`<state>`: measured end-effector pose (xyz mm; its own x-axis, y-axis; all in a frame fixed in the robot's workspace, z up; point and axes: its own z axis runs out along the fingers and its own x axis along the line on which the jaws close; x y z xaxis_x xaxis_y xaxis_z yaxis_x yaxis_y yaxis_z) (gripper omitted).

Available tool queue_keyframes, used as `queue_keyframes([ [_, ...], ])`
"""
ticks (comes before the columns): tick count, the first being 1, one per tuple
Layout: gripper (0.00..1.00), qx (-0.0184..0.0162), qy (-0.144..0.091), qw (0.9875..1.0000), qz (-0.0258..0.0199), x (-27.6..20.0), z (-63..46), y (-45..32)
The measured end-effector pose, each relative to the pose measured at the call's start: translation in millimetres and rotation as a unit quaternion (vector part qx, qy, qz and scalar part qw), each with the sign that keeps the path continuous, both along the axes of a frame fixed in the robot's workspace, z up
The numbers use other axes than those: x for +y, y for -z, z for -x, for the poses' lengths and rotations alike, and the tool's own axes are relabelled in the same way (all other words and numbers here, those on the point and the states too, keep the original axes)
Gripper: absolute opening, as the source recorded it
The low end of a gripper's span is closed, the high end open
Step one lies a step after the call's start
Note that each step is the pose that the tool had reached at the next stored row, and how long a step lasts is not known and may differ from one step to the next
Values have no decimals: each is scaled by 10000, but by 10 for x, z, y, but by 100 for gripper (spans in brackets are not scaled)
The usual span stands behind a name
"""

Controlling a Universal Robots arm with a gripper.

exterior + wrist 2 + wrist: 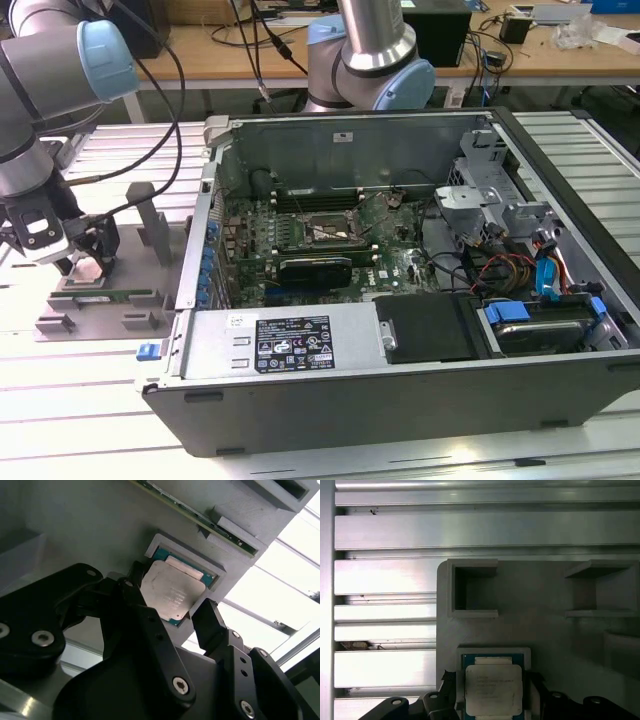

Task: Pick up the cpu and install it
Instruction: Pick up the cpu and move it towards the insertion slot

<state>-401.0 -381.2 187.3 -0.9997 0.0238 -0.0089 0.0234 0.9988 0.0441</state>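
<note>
The cpu has two opposite edges that my gripper should grab next, so that I can install it in the socket on the motherboard [330, 229].
The cpu [170, 595] [493, 690], a small square chip with a silvery top on a green board, lies in a square recess of the grey plastic tray [545, 595] [75, 520]. My gripper [167, 602] [492, 680] hangs right over it, open, with one black finger [132, 587] at one edge of the chip and the other finger [205, 617] at the opposite edge. In the exterior view the gripper [85, 262] is low over the tray [60, 322] at that view's left, outside the computer case. The black socket frame [325, 232] sits on the motherboard inside the case.
The open computer case [400, 250] lies on its side, with a high metal wall [195, 250] between tray and motherboard. A black graphics card [315, 268] lies just below the socket. A green memory stick [105, 296] [200, 517] rests in the tray. A second arm [370, 60] stands behind the case.
</note>
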Motion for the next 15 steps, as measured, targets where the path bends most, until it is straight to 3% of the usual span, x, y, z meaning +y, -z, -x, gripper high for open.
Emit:
queue_keyframes([
  [8,66,-1,-2,10000,0,0,0,6],
  [11,55,0,-2,10000,0,0,0,6],
  [15,55,-2,-2,10000,-1,0,-1,2],
])
